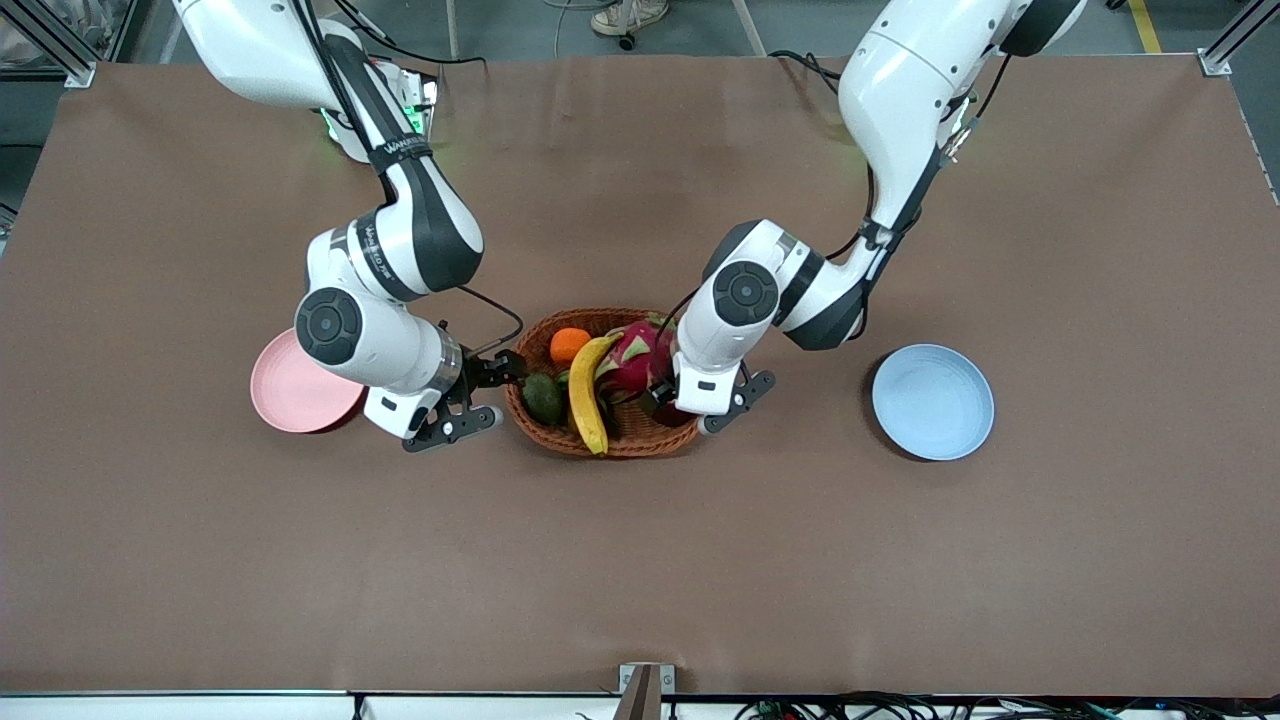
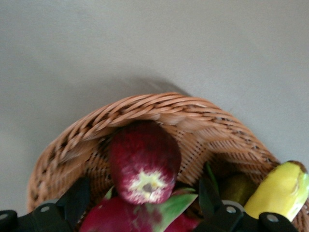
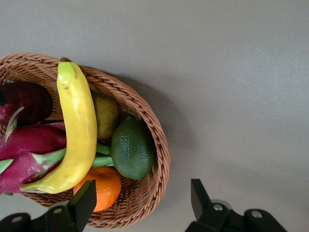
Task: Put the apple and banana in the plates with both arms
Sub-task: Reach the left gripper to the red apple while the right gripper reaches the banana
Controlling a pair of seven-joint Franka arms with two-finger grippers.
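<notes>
I should next grab the dark red apple by its round body [image 2: 145, 159] with my left gripper to place it in a plate.
The dark red apple [image 2: 145, 166] lies in the wicker basket [image 1: 560, 440] against the rim at the left arm's end. In the front view my left hand partly hides it. My left gripper [image 2: 144, 203] is open just above the apple and the dragon fruit, one finger on each side; it also shows in the front view [image 1: 660, 395]. The yellow banana [image 1: 588, 395] lies across the fruit in the basket and also shows in the right wrist view [image 3: 77, 130]. My right gripper [image 3: 144, 200] is open over the basket rim at the right arm's end [image 1: 500, 372]. The pink plate [image 1: 290, 395] and the blue plate [image 1: 932, 400] are empty.
The basket also holds a pink dragon fruit [image 1: 635, 360], an orange [image 1: 568, 343], a dark green avocado [image 1: 543, 397] and a greenish pear [image 3: 106, 113]. My right arm partly covers the pink plate. Bare brown table [image 1: 640, 580] lies nearer the front camera.
</notes>
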